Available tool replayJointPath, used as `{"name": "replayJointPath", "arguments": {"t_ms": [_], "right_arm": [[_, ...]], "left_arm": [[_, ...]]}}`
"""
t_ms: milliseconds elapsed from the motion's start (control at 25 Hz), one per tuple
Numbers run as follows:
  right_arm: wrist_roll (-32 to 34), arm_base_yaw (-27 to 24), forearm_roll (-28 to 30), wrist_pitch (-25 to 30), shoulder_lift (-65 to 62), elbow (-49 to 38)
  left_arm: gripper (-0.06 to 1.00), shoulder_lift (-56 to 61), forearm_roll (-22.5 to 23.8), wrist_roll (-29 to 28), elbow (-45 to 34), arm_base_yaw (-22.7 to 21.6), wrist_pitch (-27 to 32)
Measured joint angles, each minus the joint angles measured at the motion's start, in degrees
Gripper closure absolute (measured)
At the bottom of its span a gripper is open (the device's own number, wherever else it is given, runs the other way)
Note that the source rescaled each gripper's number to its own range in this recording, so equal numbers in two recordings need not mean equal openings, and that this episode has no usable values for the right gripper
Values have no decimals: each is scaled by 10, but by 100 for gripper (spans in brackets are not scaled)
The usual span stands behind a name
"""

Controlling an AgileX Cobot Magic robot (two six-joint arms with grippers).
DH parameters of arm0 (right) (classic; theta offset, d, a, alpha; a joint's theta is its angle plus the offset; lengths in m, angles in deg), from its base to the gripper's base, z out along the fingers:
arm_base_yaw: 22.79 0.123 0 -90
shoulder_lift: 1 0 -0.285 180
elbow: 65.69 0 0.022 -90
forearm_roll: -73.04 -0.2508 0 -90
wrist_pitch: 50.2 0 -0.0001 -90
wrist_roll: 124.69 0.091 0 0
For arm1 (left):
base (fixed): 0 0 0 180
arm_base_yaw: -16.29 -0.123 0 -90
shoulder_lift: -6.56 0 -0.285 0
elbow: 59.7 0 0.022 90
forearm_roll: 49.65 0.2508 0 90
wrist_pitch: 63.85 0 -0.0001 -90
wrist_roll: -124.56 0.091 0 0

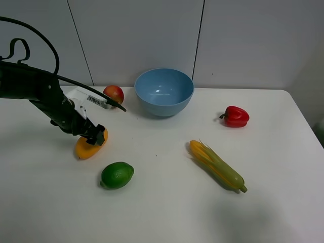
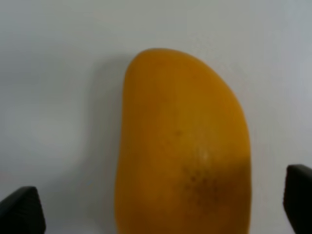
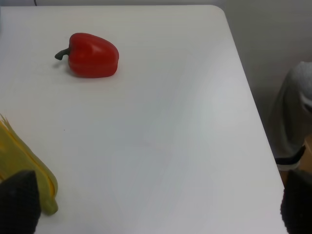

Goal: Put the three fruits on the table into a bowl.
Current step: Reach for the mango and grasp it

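Note:
My left gripper's fingers are still above the orange mango's sides and the white table, so my left gripper comes down, then closes on the mango.
The orange mango [image 1: 85, 150] lies on the white table [image 1: 167, 212] at the left. My left gripper [image 1: 95, 136] is down over it and open. In the left wrist view the mango [image 2: 180, 146] fills the middle, with my left gripper [image 2: 158, 207] astride it and one dark fingertip [image 2: 19, 212] well clear on each side. The green lime [image 1: 117, 175] lies in front of it. The red-yellow apple [image 1: 114, 93] sits at the back beside the light-blue bowl [image 1: 163, 91], which is empty. My right gripper [image 3: 157, 204] is open and empty above the table's right part, and out of the high view.
A red bell pepper [image 1: 235, 116] [image 3: 92, 54] lies right of the bowl. A yellow-green corn cob [image 1: 217, 164] [image 3: 29, 168] lies right of centre. The table's right edge [image 3: 253, 97] has floor and a grey object beyond it. A wall stands behind the table.

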Motion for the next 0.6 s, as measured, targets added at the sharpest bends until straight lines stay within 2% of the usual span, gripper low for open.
{"name": "replayJointPath", "arguments": {"t_ms": [320, 520, 600], "right_arm": [[0, 0, 0, 0, 0, 0], [0, 0, 0, 0, 0, 0], [0, 0, 0, 0, 0, 0]], "left_arm": [[-6, -54, 6, 2, 0, 0, -42], [-6, -73, 7, 2, 0, 0, -46], [-1, -77, 6, 2, 1, 0, -47]]}}
